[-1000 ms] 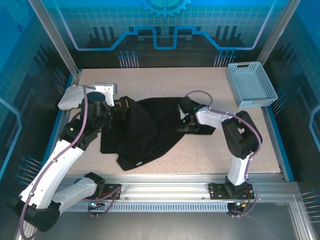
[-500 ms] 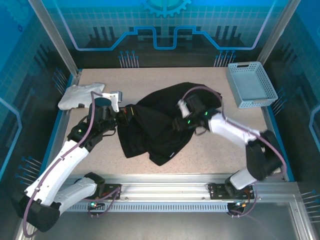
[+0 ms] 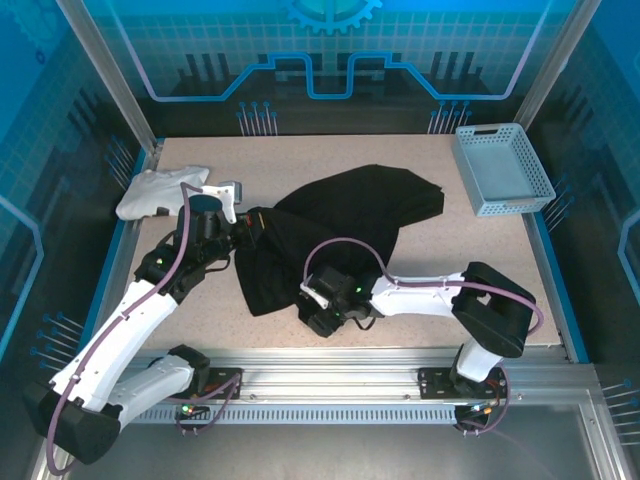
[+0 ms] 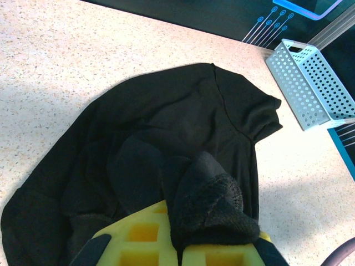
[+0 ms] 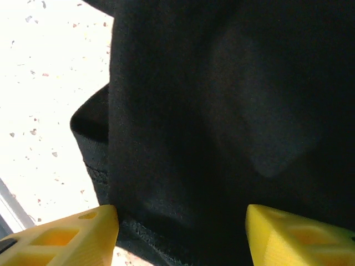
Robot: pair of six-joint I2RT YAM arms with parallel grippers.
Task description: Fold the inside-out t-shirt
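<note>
The robot's right gripper should next take hold of the inside-out t-shirt (image 3: 350, 215) by its near hem, away from the left gripper's fold, to spread the t-shirt flat.
The inside-out t-shirt (image 3: 350, 215) is a black crumpled heap in the middle of the table, with no print showing. My left gripper (image 3: 245, 228) is at its left edge, shut on a pinched fold of black cloth (image 4: 213, 208) between the yellow fingers (image 4: 138, 241). My right gripper (image 3: 312, 308) hovers low over the shirt's near hem (image 5: 138, 233). It is open, its yellow fingertips (image 5: 83, 230) standing wide apart with the hemmed edge and black cloth (image 5: 222, 111) between them, not clamped.
A small white folded garment (image 3: 155, 190) lies at the back left. A pale blue perforated basket (image 3: 500, 170) stands at the back right, also in the left wrist view (image 4: 310, 83). Bare speckled tabletop (image 3: 450, 260) lies right of the shirt.
My right arm let go of the shirt's right side, swung toward the near edge and now sits open over the hem. The shirt shifted right and bunched up. The left grip is unchanged.
</note>
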